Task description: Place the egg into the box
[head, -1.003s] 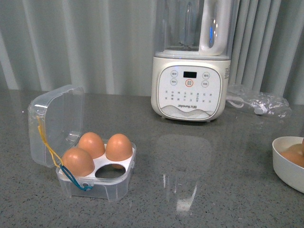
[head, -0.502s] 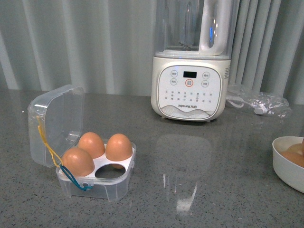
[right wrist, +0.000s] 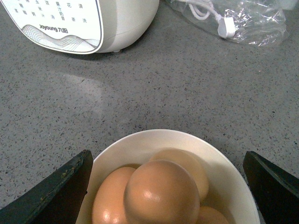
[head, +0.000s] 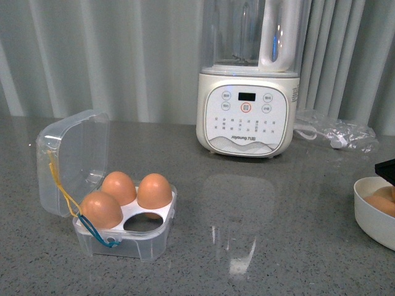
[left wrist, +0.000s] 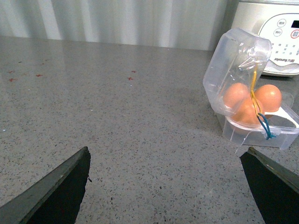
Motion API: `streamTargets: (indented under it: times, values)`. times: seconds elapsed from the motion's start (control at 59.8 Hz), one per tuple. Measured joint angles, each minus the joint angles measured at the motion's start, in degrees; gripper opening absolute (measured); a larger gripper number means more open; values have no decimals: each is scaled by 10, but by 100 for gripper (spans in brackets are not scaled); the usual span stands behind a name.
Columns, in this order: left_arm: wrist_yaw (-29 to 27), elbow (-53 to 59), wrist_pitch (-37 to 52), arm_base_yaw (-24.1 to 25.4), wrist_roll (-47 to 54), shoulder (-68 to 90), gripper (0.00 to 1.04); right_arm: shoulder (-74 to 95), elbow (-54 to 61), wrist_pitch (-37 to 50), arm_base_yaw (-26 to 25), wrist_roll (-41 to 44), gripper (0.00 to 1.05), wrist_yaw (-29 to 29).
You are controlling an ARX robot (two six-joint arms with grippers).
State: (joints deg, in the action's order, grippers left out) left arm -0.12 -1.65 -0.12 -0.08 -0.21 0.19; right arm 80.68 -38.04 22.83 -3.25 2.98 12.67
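Next, to put the topmost egg into the box, my right gripper grabs the egg's raised opposite sides, since other eggs crowd its lower end inside the bowl (right wrist: 140,144).
The clear box (head: 126,237) stands open on the left of the counter, lid up, with three brown eggs in its white tray and one hole empty. It also shows in the left wrist view (left wrist: 261,128). My left gripper (left wrist: 168,186) is open over bare counter, short of the box. My right gripper (right wrist: 170,186) is open above the white bowl (right wrist: 140,144), its fingers either side of the topmost brown egg (right wrist: 161,193); several eggs lie in the bowl. In the front view a dark corner of the right gripper (head: 387,169) hangs over the bowl (head: 370,213).
A white blender (head: 247,111) stands at the back middle. A clear plastic bag with a white cable (head: 336,132) lies to its right; it shows in the right wrist view too (right wrist: 233,18). Grey curtains hang behind the counter.
A dark corner of my right gripper has come into the front view above the bowl. The box and its eggs have not moved.
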Motion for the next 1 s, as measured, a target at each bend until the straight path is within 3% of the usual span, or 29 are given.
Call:
streamTargets:
  times: [0.452, 0.736, 1.003]
  values:
    - [0, 0, 0, 0, 0, 0, 98, 32, 18, 40, 1, 1, 97, 3]
    - [0, 0, 0, 0, 0, 0, 98, 33, 26, 42, 2, 2, 45, 3]
    - [0, 0, 0, 0, 0, 0, 98, 20, 26, 27, 2, 2, 43, 4]
